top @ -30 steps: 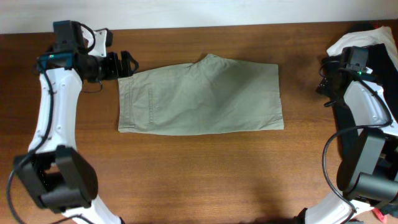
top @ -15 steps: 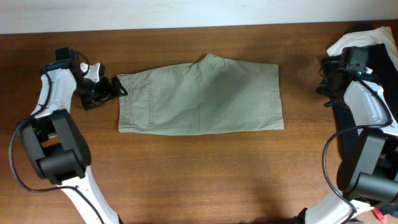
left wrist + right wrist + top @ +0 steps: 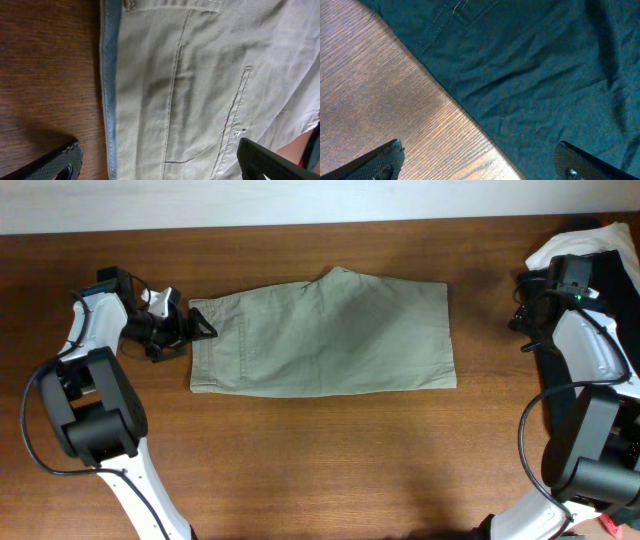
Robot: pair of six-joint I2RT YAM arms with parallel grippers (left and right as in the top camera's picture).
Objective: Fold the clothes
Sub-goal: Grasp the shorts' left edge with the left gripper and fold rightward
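Observation:
Next, my left gripper grabs the pale khaki shorts [image 3: 325, 340] by the waistband edge near its middle. Then the waistband folds toward the hems.
The pale khaki shorts [image 3: 325, 340] lie flat and folded in half on the wooden table, waistband to the left. My left gripper [image 3: 195, 328] is open and low at the waistband's upper left corner. In the left wrist view the shorts [image 3: 200, 85] fill the frame with the waistband edge and pocket seams, and the open fingers [image 3: 162, 162] straddle the waistband edge, one over bare wood, one over the cloth. My right gripper [image 3: 528, 300] is at the far right, open over the table edge of a dark garment [image 3: 535, 65], holding nothing [image 3: 480, 162].
A pile of dark navy clothing [image 3: 600, 330] with a white cloth [image 3: 575, 245] on top lies at the right edge, under the right arm. The brown wooden table [image 3: 320, 460] runs to a pale wall at the back.
My left gripper has dropped from above the table's left side and moved toward the front, down to the waistband's corner. The shorts and the right arm have not moved.

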